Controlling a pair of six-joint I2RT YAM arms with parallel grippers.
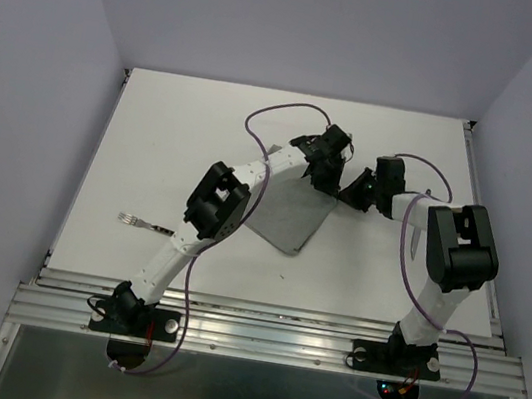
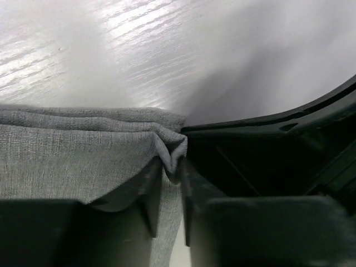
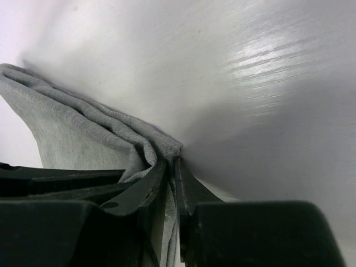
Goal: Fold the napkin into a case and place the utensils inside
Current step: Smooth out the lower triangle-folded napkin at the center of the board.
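The robot's right gripper is already at the napkin's layered far corner (image 1: 333, 195) (image 2: 171, 162), so its left gripper should next move away from that corner, to the left over the napkin.
The grey napkin (image 1: 289, 213) lies folded on the white table, partly under my left arm. Its far corner is bunched where both grippers meet. My left gripper (image 1: 333, 188) has its jaws slightly parted, and the napkin's (image 2: 78, 150) layered corner sits loosely between the fingers (image 2: 153, 194) of this gripper (image 2: 171, 172). My right gripper (image 1: 346, 196) comes in from the right. The jaws of this gripper (image 3: 172, 172) stand a narrow slot apart around the folded napkin (image 3: 72, 128) edge. One of the utensils, a fork (image 1: 145, 225), lies alone at the table's left.
Grey walls stand on three sides of the table (image 1: 175, 135). An aluminium rail (image 1: 265, 336) carries both arm bases at the near edge. Purple cables loop over both arms.
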